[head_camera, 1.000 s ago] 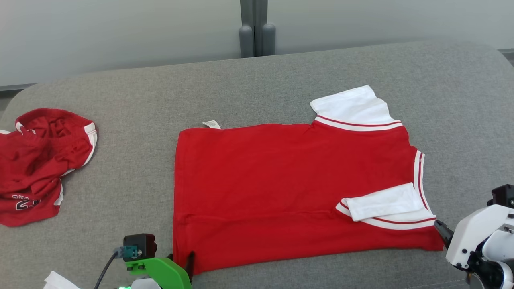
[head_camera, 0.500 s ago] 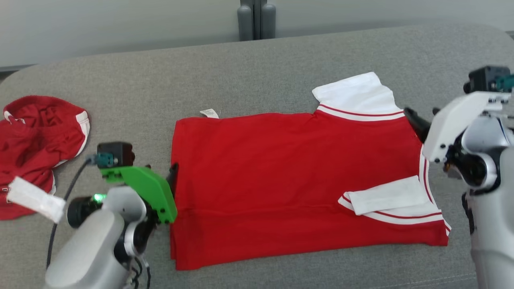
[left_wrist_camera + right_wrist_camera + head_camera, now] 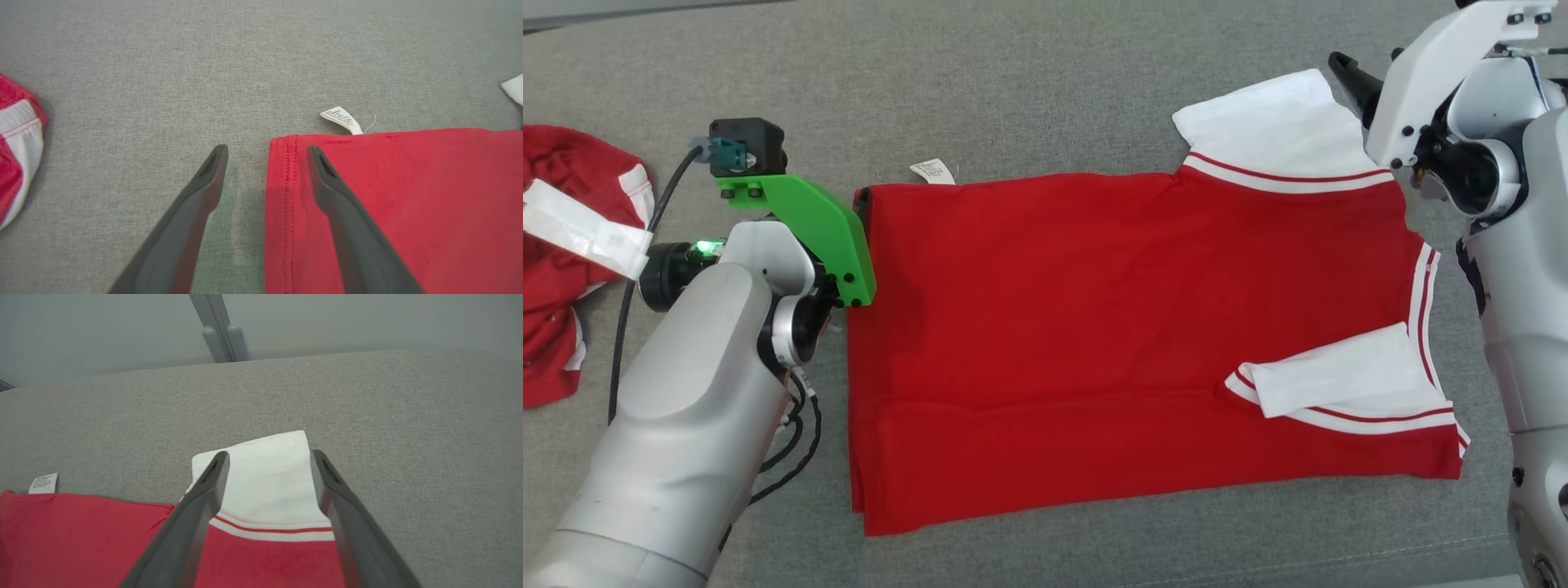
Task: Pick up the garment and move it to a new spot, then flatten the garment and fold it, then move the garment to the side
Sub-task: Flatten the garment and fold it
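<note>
The left gripper grabs the red shirt by its hem corner (image 3: 872, 193) beside the white label (image 3: 932, 171) next, to fold the shirt's body over.
The garment (image 3: 1094, 327), a red shirt with white sleeves, lies flat on the grey padded surface (image 3: 1029, 82), its near sleeve (image 3: 1339, 376) folded in over the body. My left gripper (image 3: 863, 200) hangs open at the shirt's far left corner. In the left wrist view, one of the left gripper's (image 3: 265, 153) fingers is over the red cloth (image 3: 408, 196) and the other over bare grey. My right gripper (image 3: 1356, 65) is open at the far white sleeve (image 3: 1274, 114). From the right wrist, the right gripper's (image 3: 269, 457) fingers straddle that sleeve (image 3: 265, 477). Nothing is gripped.
A second red garment with white trim (image 3: 556, 269) lies crumpled at the left, also seen from the left wrist as the crumpled red garment (image 3: 16, 139). A white label (image 3: 933, 171) sticks out from the shirt's far edge. Behind the surface stand a pale wall and a grey post (image 3: 222, 335).
The head camera has tilted down. Both arms have moved from the shirt's near corners up along its sides to the far corners. Both grippers have opened wider.
</note>
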`<state>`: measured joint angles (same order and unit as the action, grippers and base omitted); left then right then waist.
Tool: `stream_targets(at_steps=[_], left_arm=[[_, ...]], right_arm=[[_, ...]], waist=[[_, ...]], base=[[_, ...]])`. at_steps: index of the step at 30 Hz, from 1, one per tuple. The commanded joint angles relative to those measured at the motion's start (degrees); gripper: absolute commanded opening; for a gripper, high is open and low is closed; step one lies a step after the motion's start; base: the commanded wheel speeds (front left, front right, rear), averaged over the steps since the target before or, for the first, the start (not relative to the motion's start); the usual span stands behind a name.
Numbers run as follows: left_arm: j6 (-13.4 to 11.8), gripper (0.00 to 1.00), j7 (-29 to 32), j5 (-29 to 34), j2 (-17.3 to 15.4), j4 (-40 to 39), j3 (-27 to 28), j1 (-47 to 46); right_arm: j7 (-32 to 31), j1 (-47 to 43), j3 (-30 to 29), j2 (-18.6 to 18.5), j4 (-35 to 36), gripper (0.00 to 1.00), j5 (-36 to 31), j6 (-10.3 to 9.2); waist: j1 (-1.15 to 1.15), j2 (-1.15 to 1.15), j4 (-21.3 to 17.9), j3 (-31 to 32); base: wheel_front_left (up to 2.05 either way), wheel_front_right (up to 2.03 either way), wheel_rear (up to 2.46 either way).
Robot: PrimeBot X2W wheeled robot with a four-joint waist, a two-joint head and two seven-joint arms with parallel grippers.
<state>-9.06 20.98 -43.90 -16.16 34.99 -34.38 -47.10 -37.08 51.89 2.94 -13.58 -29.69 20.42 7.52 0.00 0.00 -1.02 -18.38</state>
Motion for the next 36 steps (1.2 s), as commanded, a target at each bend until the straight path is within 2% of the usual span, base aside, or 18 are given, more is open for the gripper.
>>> stream_targets(at_steps=[1,6,12,18,19,20,21,25,32,36], left_arm=[[0.53,1.0,-0.7,0.42,0.73,1.13,-0.25,-1.05],[1.92,1.0,-2.56,0.4,2.47,5.71,-0.85,-2.98],[2.2,1.0,-5.1,2.79,3.56,10.19,-2.47,-4.85],[3.96,1.0,-4.64,3.39,4.79,14.3,-4.15,-6.08],[4.57,0.93,-4.32,3.32,5.06,14.9,-4.46,-6.21],[5.25,0.24,-4.0,3.02,5.47,15.44,-4.65,-6.26],[5.76,0.0,-3.33,2.61,5.93,16.19,-4.87,-6.17],[6.66,0.0,-3.29,2.32,6.89,17.55,-5.37,-6.15],[7.75,0.0,-7.08,3.17,9.27,17.23,-6.89,-4.8],[8.27,0.0,-8.05,3.19,10.47,17.11,-7.7,-4.32]], right_arm=[[0.81,1.35,0.71,-0.44,-1.09,1.0,0.41,-0.06],[2.23,4.69,3.67,-0.9,-4.85,1.0,1.94,-0.06],[3.81,6.51,6.1,-2.09,-7.57,1.0,3.06,-0.06],[4.09,8.14,6.98,-3.16,-10.77,1.0,3.87,-0.06],[4.26,8.43,7.0,-3.26,-11.25,1.0,3.95,-0.06],[4.47,8.67,6.53,-3.29,-12.08,1.0,4.22,-0.06],[4.55,8.79,6.17,-3.36,-13.01,1.0,4.21,-0.06],[5.88,9.77,4.73,-4.63,-15.53,1.0,3.37,-0.06],[7.73,12.67,-0.43,-6.3,-21.94,1.0,-1.08,-0.06],[6.25,13.2,0.54,-6.99,-23.9,1.0,-3.78,-0.06]], waist=[[0.0,0.0,-0.52,-2.04],[0.0,0.0,-0.59,-3.25],[0.0,0.0,-0.39,-4.04],[0.0,0.0,-0.08,-5.33],[0.0,0.0,-0.02,-5.61],[0.0,0.0,0.06,-5.96],[0.0,0.0,0.23,-6.3],[0.0,0.0,1.58,-7.52],[0.0,0.0,4.87,-9.64],[0.0,0.0,6.67,-10.68]], base=[[0.0,0.0,0.0],[0.0,0.0,0.0],[0.0,0.0,0.0],[0.0,0.0,0.0],[0.0,0.0,0.0],[0.0,0.0,0.0],[0.0,0.0,0.0],[0.0,0.0,0.0],[0.0,0.0,0.0],[0.0,0.0,0.0]])
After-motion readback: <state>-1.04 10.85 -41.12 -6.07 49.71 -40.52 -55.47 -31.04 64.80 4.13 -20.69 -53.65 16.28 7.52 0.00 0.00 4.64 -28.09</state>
